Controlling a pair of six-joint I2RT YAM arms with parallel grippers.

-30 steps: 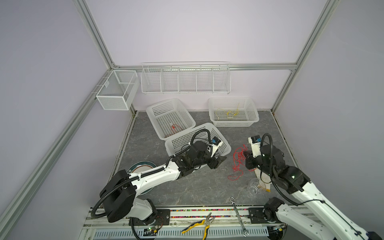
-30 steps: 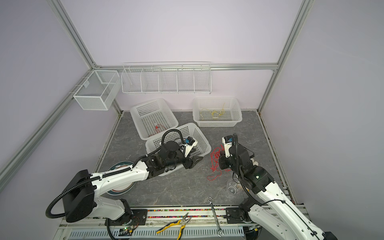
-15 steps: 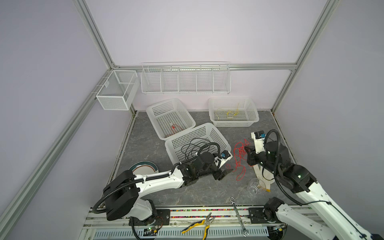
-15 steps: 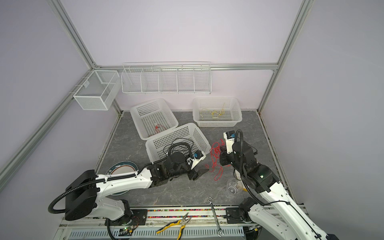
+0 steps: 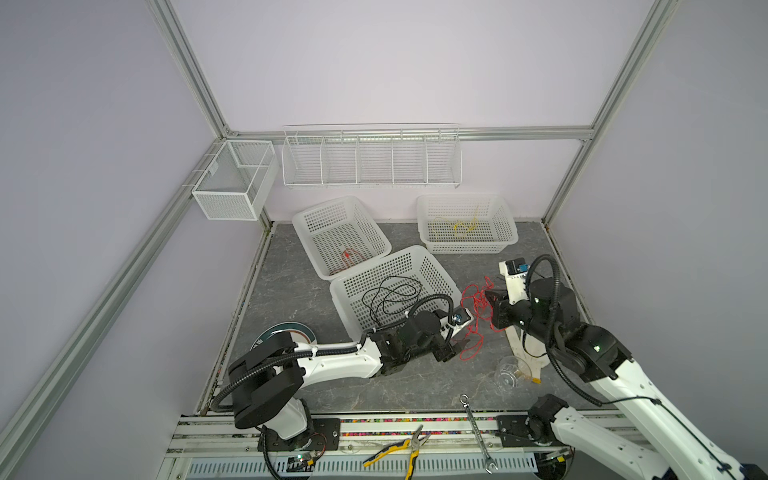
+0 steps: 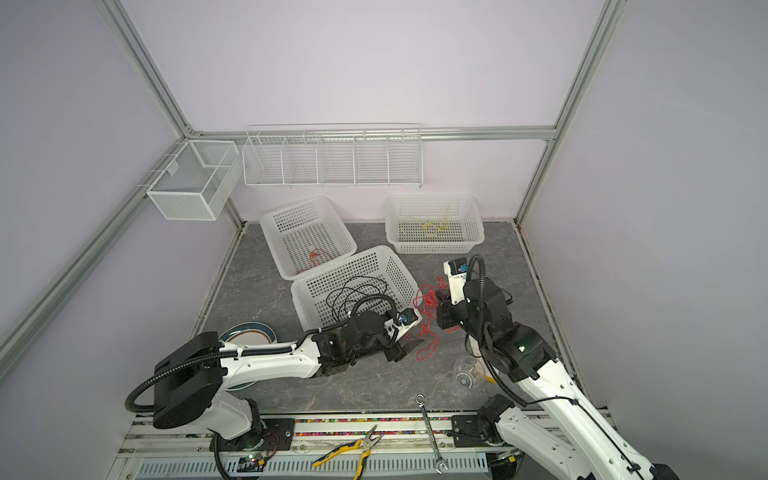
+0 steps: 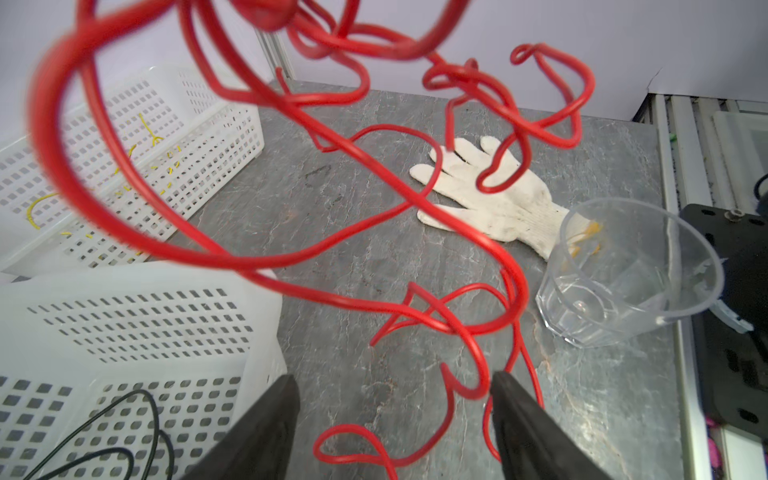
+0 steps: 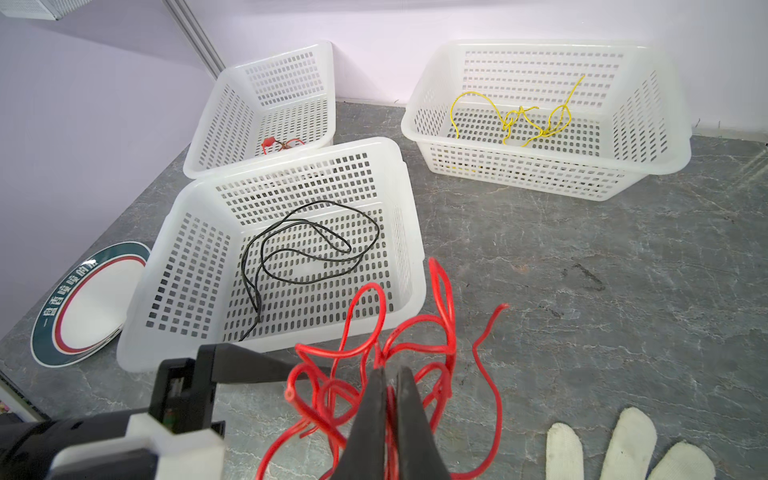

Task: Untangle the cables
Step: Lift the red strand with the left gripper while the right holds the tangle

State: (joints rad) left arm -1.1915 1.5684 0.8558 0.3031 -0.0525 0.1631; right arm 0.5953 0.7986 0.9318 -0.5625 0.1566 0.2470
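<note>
Next, my left gripper grabs a loose lower loop [image 5: 480, 346] of the red cable, opposite the cable's upper parts in the right gripper, to untangle the cable.
A tangle of red cable [image 5: 478, 307] [image 6: 426, 307] [image 8: 419, 321] hangs above the grey table, with my right gripper [image 8: 388, 374] [image 5: 492, 299] shut on its upper strands. My left gripper [image 7: 395, 380] [image 5: 457, 349] is open low beside the tangle. The tangle's lower loops [image 7: 232, 261] lie between and around the fingers without being pinched. A black cable [image 5: 390, 295] [image 8: 311, 249] lies looped in the near basket [image 5: 345, 282]. A yellow cable [image 5: 459, 226] [image 8: 515, 120] sits in the back right basket. A short red one [image 5: 349, 257] lies in the back left basket.
A white glove [image 7: 490, 199] and a clear plastic cup [image 5: 509, 372] [image 7: 623, 270] lie under the right arm. A plate [image 5: 286, 332] is at the left. A wrench [image 5: 476, 432] and yellow-handled pliers [image 5: 399, 446] lie on the front rail. Wire shelves [image 5: 370, 158] hang on the back wall.
My left arm has drawn back from the near basket, where the black cable now lies, and moved forward and right to the red tangle's lower loops. The right gripper has lifted the tangle slightly.
</note>
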